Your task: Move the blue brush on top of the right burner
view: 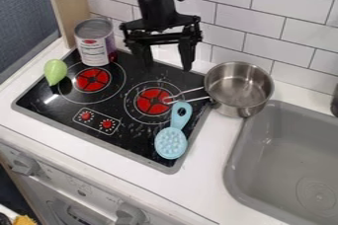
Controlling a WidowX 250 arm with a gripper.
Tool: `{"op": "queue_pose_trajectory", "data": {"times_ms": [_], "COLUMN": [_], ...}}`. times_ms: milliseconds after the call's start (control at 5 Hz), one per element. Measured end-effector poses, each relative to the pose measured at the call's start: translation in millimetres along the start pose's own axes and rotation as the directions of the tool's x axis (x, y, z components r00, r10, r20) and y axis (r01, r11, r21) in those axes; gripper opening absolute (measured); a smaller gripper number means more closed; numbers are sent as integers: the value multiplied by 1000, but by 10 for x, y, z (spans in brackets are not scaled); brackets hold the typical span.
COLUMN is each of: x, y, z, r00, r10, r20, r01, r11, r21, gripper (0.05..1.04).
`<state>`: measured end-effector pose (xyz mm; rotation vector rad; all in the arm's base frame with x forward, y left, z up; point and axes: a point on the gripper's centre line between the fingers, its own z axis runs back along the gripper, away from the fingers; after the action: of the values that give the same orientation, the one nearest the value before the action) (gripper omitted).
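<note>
My gripper grabs the brush's handle next, to move the blue brush (172, 139) onto the right burner.
My gripper (167, 65) hangs open over the back edge of the stovetop, above and behind the right burner, with nothing between its fingers. The light blue brush (172, 139) lies at the front right of the black stovetop, its round bristled head toward the front and its handle pointing back. The handle's end is close to the right edge of the right burner (153, 101), a red disc. Most of the burner is uncovered.
A metal pot (239, 90) stands right of the stove, its handles reaching over the right burner's edge. A can (95, 42) and a green pear-shaped object (55, 72) are near the left burner (92, 79). The grey sink (290, 165) is at the right.
</note>
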<state>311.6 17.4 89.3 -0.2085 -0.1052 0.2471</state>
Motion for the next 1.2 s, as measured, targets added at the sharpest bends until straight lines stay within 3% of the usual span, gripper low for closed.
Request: {"op": "queue_pose_trajectory", "data": {"times_ms": [400,600,800,1200], "x": [-563,-694,-775,-757], "y": [-3,82,92,76], "z": [-148,-234,-416,-589], "r00": [989,985,979,981], "r10": [-147,-174,-201,-193], "r20": [-11,-6,-26,-23], "r01": [147,174,202,194], "r11": [988,982,976,978], "r21": [47,78,76,78], "gripper": [1001,1001,1001,1001]}}
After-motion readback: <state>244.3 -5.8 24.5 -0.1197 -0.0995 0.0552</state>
